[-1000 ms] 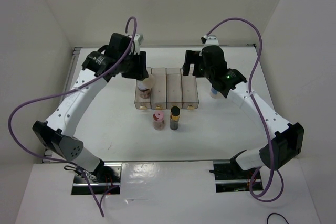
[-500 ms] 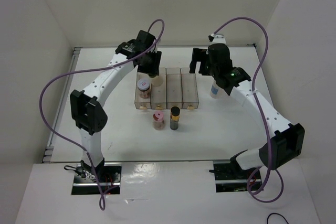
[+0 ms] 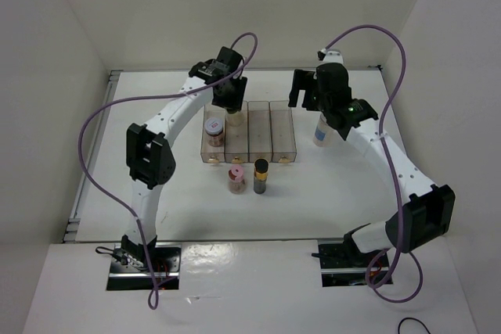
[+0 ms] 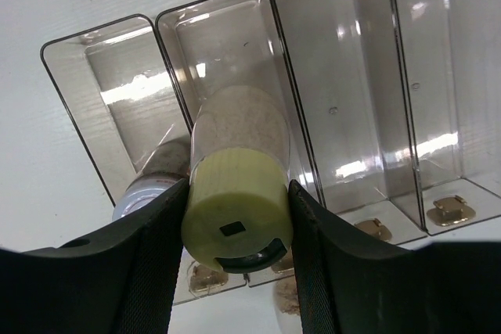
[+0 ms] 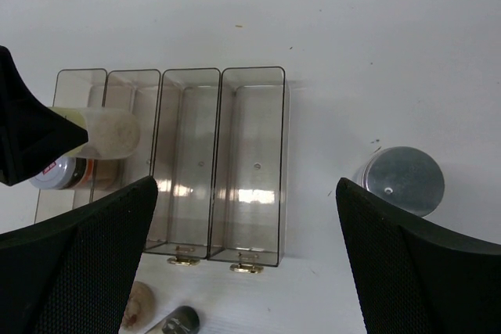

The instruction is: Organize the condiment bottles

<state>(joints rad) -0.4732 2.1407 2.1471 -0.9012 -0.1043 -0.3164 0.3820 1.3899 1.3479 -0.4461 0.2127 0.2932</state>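
The cream jar is lined up, but it is still above the sides of the rack's second section and would fall if I let go now. My left gripper needs to keep holding the jar and lower it about 6 cm first, then let go.
My left gripper (image 4: 237,228) is shut on the lid of the cream jar with the yellow-green lid (image 4: 237,209), held over the clear rack's (image 3: 282,137) second compartment from the left. The same jar (image 3: 233,122) shows below my left gripper (image 3: 230,102) from above. A grey-lidded pinkish jar (image 3: 214,128) stands in the first compartment. In front of the rack stand the pink-lidded reddish jar (image 3: 236,179) and the slim dark gold-banded one (image 3: 261,175). The grey-capped clear jar (image 5: 399,180) stands right of the rack. My right gripper (image 5: 244,193) hangs open above the rack's right end, holding nothing.
The rack's (image 4: 368,60) two right compartments hold no jar. White walls enclose the table on three sides. Purple cables arch over both arms. My left arm's elbow link (image 3: 145,154) stands upright at the left of the rack.
My left arm has swung in and carried the cream jar rightward, from the rack's left end to over the second compartment. My right gripper has shifted slightly right and back.
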